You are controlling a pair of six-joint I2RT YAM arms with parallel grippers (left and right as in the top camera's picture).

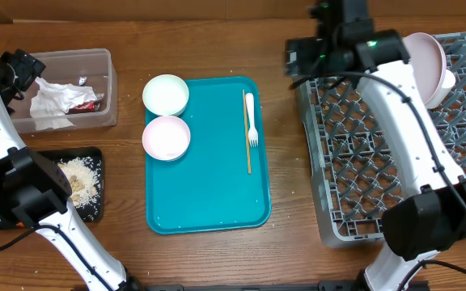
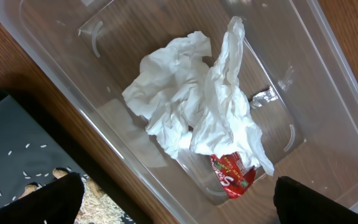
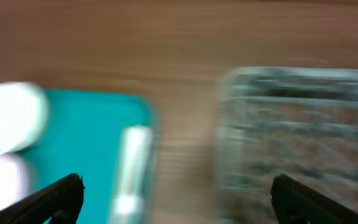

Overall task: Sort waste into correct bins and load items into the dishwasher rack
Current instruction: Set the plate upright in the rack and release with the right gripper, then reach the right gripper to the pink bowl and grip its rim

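Observation:
The pink bowl on the teal tray (image 1: 209, 194) (image 3: 82, 137) will next be grabbed by the bowl's rim with my right gripper, so its base stays free to load between rack wires.
Crumpled white napkins (image 2: 191, 106) and a red-and-white wrapper (image 2: 232, 177) lie in the clear tub (image 1: 103, 81). My left gripper (image 2: 179, 208) hangs open above them, empty; from overhead the left gripper (image 1: 21, 71) is at the tub's left end. Beige food scraps (image 1: 79, 178) lie in the black tray (image 1: 95, 210). On the teal tray (image 1: 209, 194) are a white bowl, a pink bowl, a white fork (image 1: 251, 117) and a wooden stick (image 1: 246, 133). A pink plate (image 1: 427, 61) stands in the grey rack (image 1: 362, 162). My right gripper (image 1: 299, 58) is open and empty at the rack's far left corner.
The right wrist view is motion-blurred: teal tray (image 3: 86, 137) and fork (image 3: 132, 168) on the left, bare wood in the middle, rack (image 3: 297, 124) on the right. A small white piece (image 1: 447, 81) sits against the plate. The right arm spans the rack.

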